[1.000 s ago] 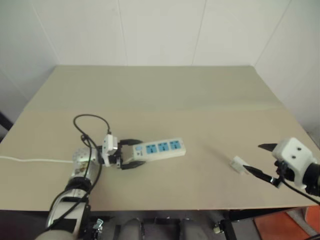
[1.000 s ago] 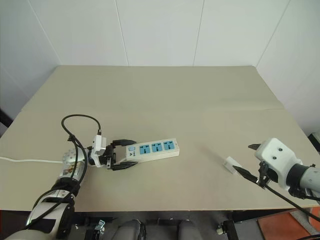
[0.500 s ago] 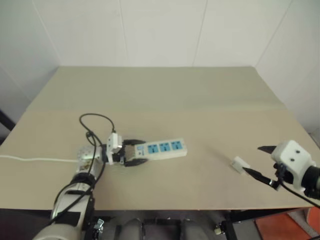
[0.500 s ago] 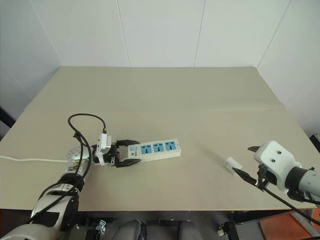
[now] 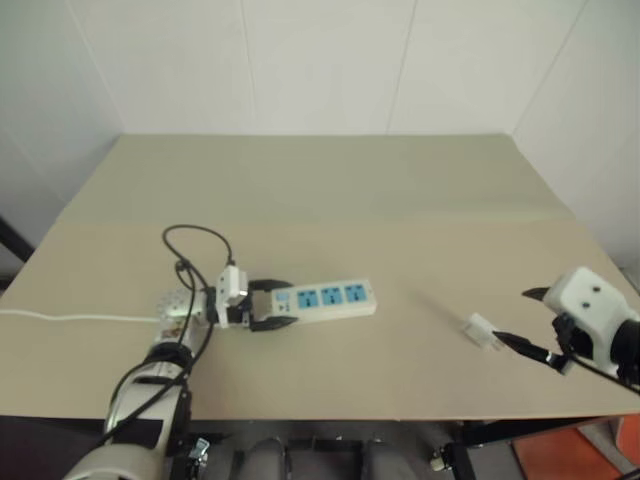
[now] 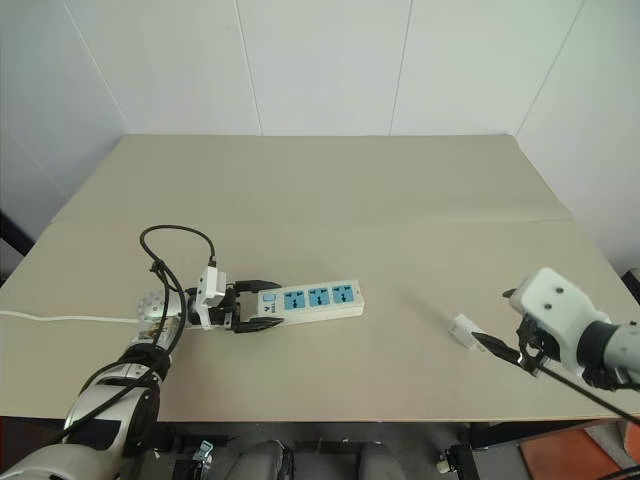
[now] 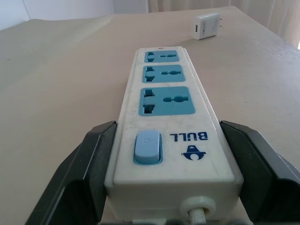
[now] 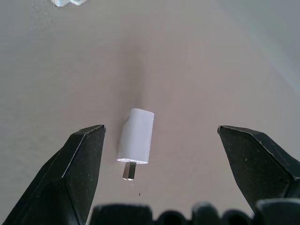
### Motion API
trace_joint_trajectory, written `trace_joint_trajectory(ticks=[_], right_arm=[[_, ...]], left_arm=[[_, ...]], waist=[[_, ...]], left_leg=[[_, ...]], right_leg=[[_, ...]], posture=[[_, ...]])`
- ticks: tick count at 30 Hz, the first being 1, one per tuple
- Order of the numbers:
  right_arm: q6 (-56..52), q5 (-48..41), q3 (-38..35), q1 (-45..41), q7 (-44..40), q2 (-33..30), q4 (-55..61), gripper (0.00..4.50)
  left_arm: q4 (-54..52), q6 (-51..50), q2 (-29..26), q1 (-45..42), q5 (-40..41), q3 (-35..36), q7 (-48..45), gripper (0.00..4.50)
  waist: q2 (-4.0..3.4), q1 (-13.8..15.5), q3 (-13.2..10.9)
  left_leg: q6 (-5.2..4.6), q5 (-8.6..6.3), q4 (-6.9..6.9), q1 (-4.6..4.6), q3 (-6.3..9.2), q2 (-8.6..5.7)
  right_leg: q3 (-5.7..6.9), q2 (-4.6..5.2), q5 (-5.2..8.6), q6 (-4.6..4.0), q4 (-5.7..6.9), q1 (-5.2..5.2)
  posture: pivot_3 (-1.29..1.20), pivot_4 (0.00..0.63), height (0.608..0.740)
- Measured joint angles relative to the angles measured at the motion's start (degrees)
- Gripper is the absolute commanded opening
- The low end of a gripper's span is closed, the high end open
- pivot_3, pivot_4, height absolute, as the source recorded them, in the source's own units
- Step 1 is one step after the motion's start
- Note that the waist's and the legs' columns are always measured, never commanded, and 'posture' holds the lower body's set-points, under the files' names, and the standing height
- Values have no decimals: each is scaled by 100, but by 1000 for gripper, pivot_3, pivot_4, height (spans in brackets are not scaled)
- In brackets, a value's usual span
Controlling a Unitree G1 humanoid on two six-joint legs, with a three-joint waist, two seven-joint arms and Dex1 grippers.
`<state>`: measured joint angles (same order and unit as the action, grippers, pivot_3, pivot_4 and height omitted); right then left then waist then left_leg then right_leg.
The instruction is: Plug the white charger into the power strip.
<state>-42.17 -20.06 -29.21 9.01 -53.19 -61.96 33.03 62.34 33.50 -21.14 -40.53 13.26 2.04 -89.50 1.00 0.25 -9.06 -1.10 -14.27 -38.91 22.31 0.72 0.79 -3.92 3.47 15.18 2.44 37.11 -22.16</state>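
The charger has thin metal prongs sticking out of one end. My right gripper needs to grab the flat facing sides of its white body point(image 5: 479, 328) next.
The power strip point(image 5: 325, 299) lies flat on the tan table, a white bar with three blue sockets and a blue switch point(image 7: 148, 148) at its left end. My left gripper point(image 5: 288, 303) is shut on that switch end, one black finger pressed to each long side point(image 7: 93, 164). The white charger point(image 5: 480, 329) lies on its side at the table's right, its metal prongs point(image 8: 128, 170) pointing toward my right gripper point(image 5: 509, 315). That gripper is open and hovers just short of the charger, its fingers point(image 8: 79, 159) spread wider than the charger and not touching it.
A thin white cord point(image 5: 70, 318) runs from the strip's end off the table's left edge. The table's front edge point(image 5: 330, 418) is close below both grippers. White walls close in at the back and right. An orange object point(image 5: 560, 455) sits below the table's right corner.
My left gripper's fingers have closed in from a wide stance onto the strip's switch end. The right gripper stays open beside the charger. The view has shifted slightly.
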Motion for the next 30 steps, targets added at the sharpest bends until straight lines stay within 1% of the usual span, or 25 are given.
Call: trace_joint_trajectory(ticks=[1, 4, 6, 8, 10, 13, 15, 19, 24, 30], right_arm=[[-315, -187, 60, -240, -8, -138, 45, 4500], [-1651, -872, 761, -1512, -16, -787, 65, 4500], [-2434, -1211, 1545, -2500, -71, -1261, 17, 4500], [-3004, -1308, 2361, -3380, -95, -1292, -138, 4500], [-3480, -1265, 3357, -4281, -74, -1093, -477, 4500], [-3831, -1147, 4402, -4961, -16, -801, -847, 4500], [-3976, -987, 4960, -5261, 75, -604, -1063, 4500], [-4051, -701, 5628, -5524, 209, -421, -1425, 4500], [-4032, -334, 6126, -5758, 243, -419, -1837, 4500], [-3934, -85, 6432, -5843, 126, -417, -2239, 4500]], left_arm=[[-15, -7, 7, -2, -1, -16, -20, 3257], [-84, -42, 7, -36, -7, -140, -119, 3257], [-141, -95, 38, -60, -5, -228, -164, 3257], [-180, -124, 51, -92, 0, -315, -182, 3257], [-211, -134, 69, -155, 0, -455, -195, 3257], [-284, -139, 114, -197, 15, -532, -238, 3257], [-277, -135, 138, -224, 9, -529, -255, 3257], [-273, -128, 164, -228, 1, -528, -233, 3257], [-286, -125, 170, -216, -3, -528, -224, 3257], [-312, -124, 191, -192, -3, -527, -201, 3257]], waist=[[-1, 3, 0], [-7, -17, 2], [-7, -2, 3], [-5, 17, 3], [-6, 14, 3], [-8, 49, 5], [-9, 65, 5], [-9, 81, 5], [-10, 77, 5], [-11, 76, 6]], left_leg=[[0, 0, 1, 1, 1, 0], [0, 0, 1, 7, 2, 0], [-1, 0, 4, 12, 9, 3], [-2, -1, 2, 23, 15, 4], [-2, -1, -1, 39, 21, 1], [-2, -1, -9, 92, 43, -4], [-2, -1, -18, 113, 54, -11], [-3, -1, -21, 115, 57, -17], [-3, -1, -21, 114, 57, -19], [-3, -1, -21, 110, 56, -21]], right_leg=[[0, 0, 0, 0, -1, -1], [-1, 5, -1, -1, -3, -6], [12, 5, 0, -1, -13, -7], [15, 5, -1, -2, -21, -15], [13, 11, -1, -3, -20, -27], [18, 14, -2, -3, -10, -80], [18, 18, -2, -2, 0, -104], [20, 23, -2, -3, 1, -104], [22, 25, -2, -2, 1, -103], [22, 25, -2, -2, 1, -100]], posture=[[0, 150, 740], [0, 150, 740], [0, 150, 740], [0, 150, 740], [0, 150, 740], [0, 150, 740], [0, 150, 740], [0, 150, 740], [0, 150, 740], [0, 150, 740]])
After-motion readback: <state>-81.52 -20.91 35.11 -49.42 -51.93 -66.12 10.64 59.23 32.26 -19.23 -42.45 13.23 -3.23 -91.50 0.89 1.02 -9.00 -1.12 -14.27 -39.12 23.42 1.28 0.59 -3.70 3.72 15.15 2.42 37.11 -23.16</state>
